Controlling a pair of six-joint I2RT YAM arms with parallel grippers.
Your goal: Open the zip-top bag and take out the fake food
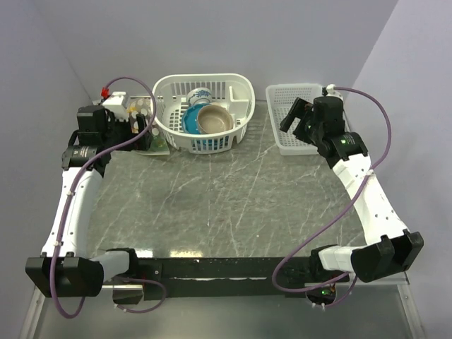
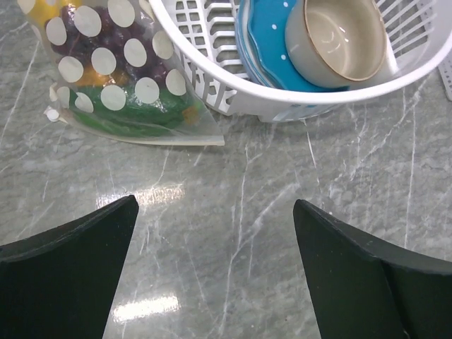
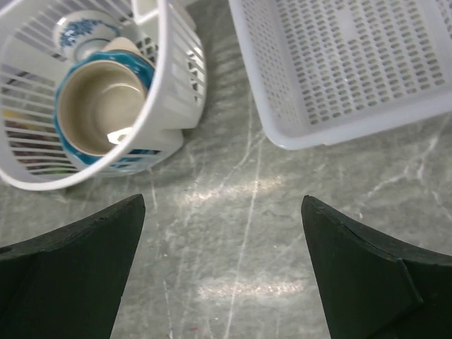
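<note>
My left gripper pinches the zip-top bag's near edge [image 1: 157,151] [image 2: 174,135] next, free of the fake food, to move the bag out for opening.
The zip-top bag [image 2: 113,78], clear with pale round dots, lies flat on the grey marble table against the left side of the round white basket [image 2: 282,99]. Inside it the fake food shows: dark purple grapes [image 2: 85,42], green pieces [image 2: 134,116], and bits of yellow and orange. My left gripper [image 2: 215,203] hovers open just short of the bag's near edge, touching nothing. In the top view the left gripper [image 1: 138,131] covers most of the bag [image 1: 157,145]. My right gripper [image 3: 223,200] is open and empty over bare table, between the two baskets.
The round basket [image 1: 205,113] holds a blue bowl [image 2: 261,49], a beige bowl [image 2: 339,39] and a blue-and-white cup [image 3: 81,32]. A flat white mesh basket [image 3: 353,70] stands at the back right, partly under the right gripper [image 1: 291,120]. Walls close the back and sides.
</note>
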